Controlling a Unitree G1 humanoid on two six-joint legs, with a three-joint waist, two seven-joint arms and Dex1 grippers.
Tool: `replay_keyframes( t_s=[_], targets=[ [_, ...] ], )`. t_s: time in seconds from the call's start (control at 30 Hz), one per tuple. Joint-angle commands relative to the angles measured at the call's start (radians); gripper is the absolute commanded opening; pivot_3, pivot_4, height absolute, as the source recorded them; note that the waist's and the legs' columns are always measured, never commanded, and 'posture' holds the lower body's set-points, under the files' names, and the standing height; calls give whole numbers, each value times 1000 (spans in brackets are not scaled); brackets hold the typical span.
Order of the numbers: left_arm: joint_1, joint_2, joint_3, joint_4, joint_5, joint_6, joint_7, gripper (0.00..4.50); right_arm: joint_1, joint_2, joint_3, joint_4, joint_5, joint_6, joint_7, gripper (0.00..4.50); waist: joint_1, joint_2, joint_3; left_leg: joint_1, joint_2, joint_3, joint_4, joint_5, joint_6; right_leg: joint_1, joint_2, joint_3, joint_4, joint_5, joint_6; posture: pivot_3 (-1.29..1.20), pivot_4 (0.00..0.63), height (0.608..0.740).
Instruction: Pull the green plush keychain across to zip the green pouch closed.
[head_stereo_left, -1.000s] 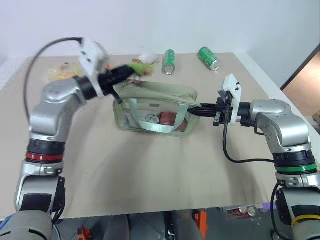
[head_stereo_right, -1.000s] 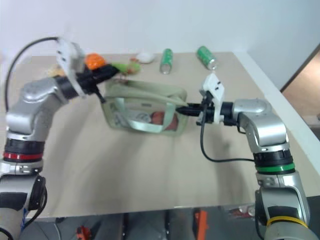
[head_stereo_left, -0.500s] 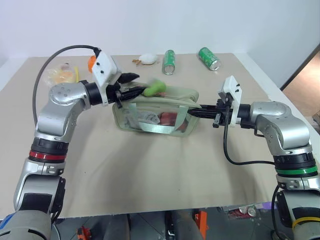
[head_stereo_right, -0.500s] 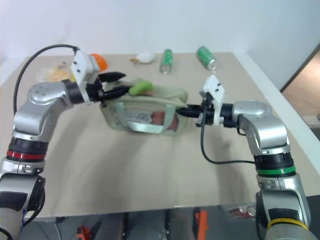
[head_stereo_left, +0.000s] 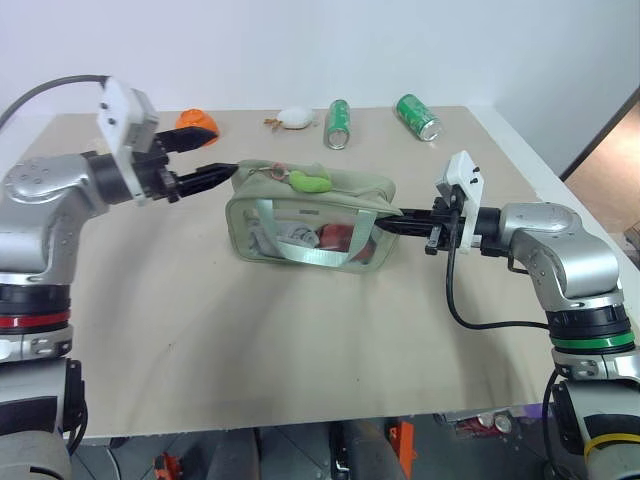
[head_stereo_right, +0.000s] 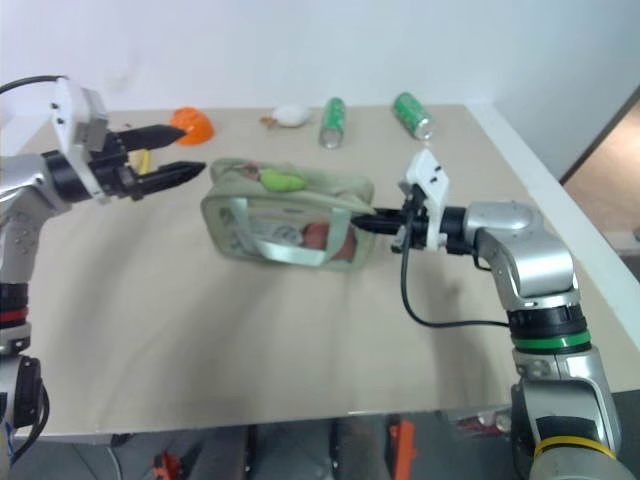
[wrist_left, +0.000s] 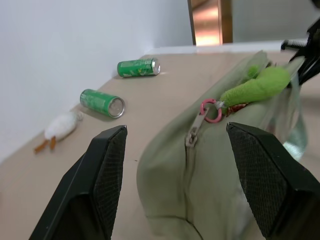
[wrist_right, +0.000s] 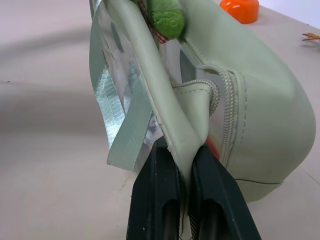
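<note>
My left gripper pinches the green pouch by its end corner edge (head_stereo_left: 236, 190) next, where the soft fabric stands up in a fold beside the zip.
The green pouch (head_stereo_left: 310, 218) stands mid-table, and its top zip is open toward the right end. The green plush keychain (head_stereo_left: 312, 182) lies loose on the pouch's top, clipped by a red ring to the zip pull (wrist_left: 198, 128). My left gripper (head_stereo_left: 218, 156) hovers open just off the pouch's left end, touching nothing. In the left wrist view the keychain (wrist_left: 256, 86) lies beyond the open fingers. My right gripper (head_stereo_left: 396, 222) is shut on the fabric at the pouch's right end. The right wrist view shows its two fingers (wrist_right: 156, 190) pinching that fold.
Two green cans (head_stereo_left: 338, 123) (head_stereo_left: 418, 116) lie at the table's far edge, with a white plush toy (head_stereo_left: 294, 117) beside them. An orange object (head_stereo_left: 196, 120) sits behind my left gripper. The table's right edge (head_stereo_left: 560, 200) runs close to my right arm.
My left gripper has let go of the keychain, opened, and drawn away to the left. The keychain has dropped onto the pouch's top. My right gripper kept still.
</note>
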Motion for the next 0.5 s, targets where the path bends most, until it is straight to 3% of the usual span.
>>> replay_keyframes(
  t_s=[0.03,0.23,0.5],
  targets=[
    [62,31,53,-84,-90,74,-45,3290,-11,1,-8,-17,2,-8,-4,0,0,0,0,0,0,0,0,0,0,0,0,0,0,0,0,0,150,740],
    [176,31,3,-117,-60,77,-52,3290,-16,3,-6,-15,2,-5,-2,0,1,0,0,0,0,0,0,0,0,0,0,-1,0,0,0,0,150,740],
    [123,-42,-58,-35,6,6,-17,3290,-13,-1,-12,-29,6,2,-4,0,5,0,0,0,0,0,0,0,0,0,0,0,0,0,0,0,150,740]
  ],
)
